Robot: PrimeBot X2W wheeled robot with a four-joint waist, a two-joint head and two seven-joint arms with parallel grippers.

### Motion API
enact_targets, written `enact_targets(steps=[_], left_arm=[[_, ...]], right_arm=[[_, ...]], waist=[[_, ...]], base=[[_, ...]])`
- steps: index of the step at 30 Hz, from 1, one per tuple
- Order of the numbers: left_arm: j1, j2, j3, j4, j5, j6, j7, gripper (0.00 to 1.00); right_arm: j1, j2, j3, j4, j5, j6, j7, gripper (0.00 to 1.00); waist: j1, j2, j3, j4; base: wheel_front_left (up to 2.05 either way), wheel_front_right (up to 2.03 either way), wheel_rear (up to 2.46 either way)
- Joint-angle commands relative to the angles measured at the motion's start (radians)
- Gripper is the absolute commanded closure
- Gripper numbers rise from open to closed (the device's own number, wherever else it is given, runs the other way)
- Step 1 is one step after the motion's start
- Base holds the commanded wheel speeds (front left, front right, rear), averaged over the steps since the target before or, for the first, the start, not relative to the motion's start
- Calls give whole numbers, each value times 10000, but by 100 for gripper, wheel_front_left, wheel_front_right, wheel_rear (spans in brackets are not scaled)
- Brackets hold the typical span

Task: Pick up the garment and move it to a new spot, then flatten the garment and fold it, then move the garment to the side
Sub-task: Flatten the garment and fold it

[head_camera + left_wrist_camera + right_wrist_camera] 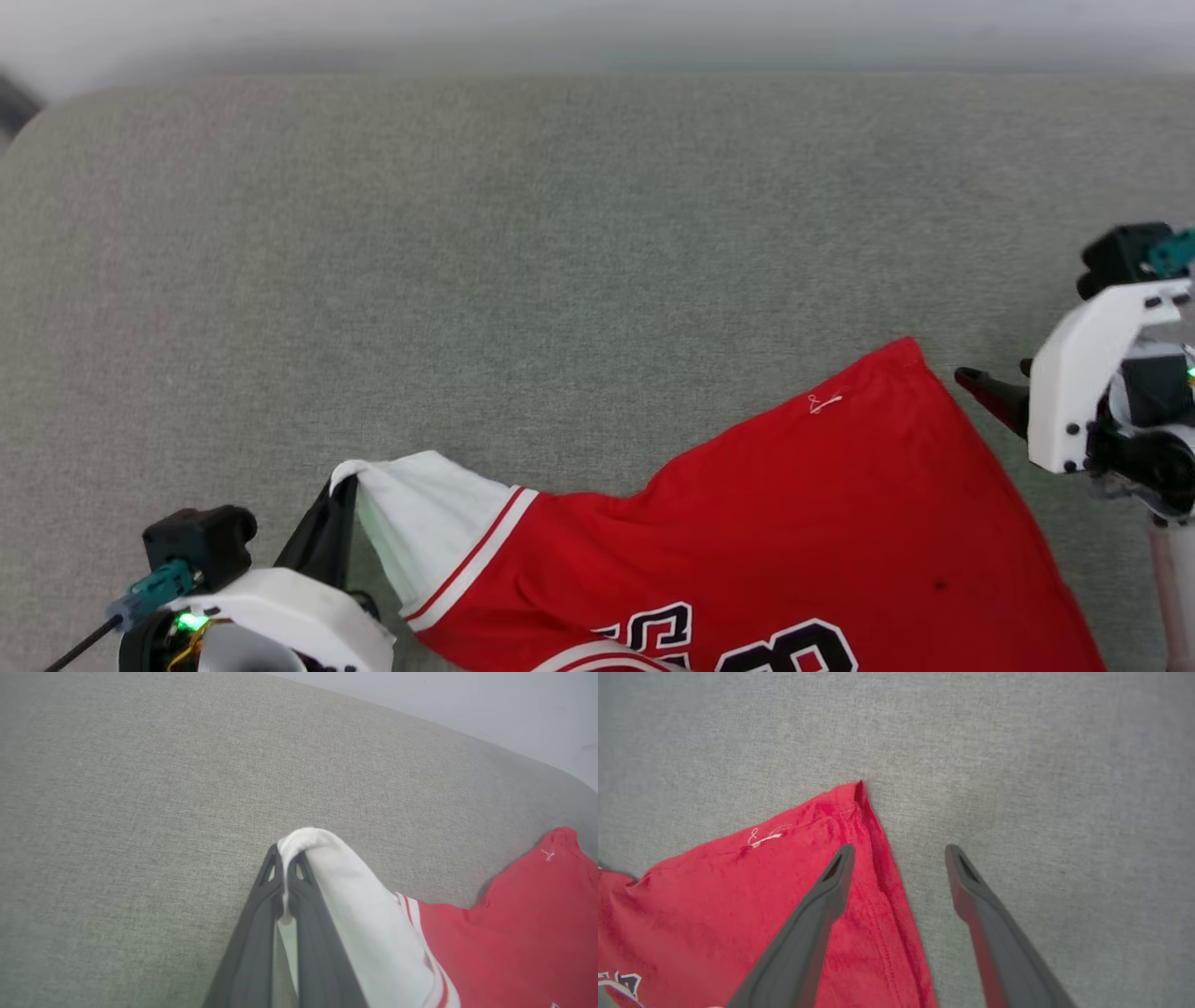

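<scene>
The right gripper grabs the garment by its red hem corner (905,352) next, where the edge of the hem puckers up while the garment's red body (829,504) lies flat.
The red garment (822,523) lies spread on the grey surface at the lower right of the head view, with its black-and-white print at the bottom edge. Its white sleeve (420,513) points left. My left gripper (338,490) is shut on the tip of that sleeve (322,858), and the cloth folds over the fingertips (299,868). My right gripper (899,851) is open above the garment's far red corner (852,807); one finger (831,882) hangs over the cloth, the other over bare surface. From the head camera, a dark fingertip (985,387) shows just right of the hem.
The grey fabric-covered surface (560,233) stretches wide beyond and to the left of the garment. Its rounded far edge (93,93) meets a pale wall or floor behind.
</scene>
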Motion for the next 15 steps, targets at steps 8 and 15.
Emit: enact_targets(steps=[8,15], left_arm=[[-1025,-299,-201,421,70,-426,-269,100],[-1218,-358,-191,713,13,-551,-412,100]], right_arm=[[-1100,285,1251,715,-195,-7,1459,0],[-936,166,1969,1679,154,-7,1476,100]], waist=[[-1,0,1128,641],[-1,0,1283,731]], base=[[0,0,0],[0,0,0]])
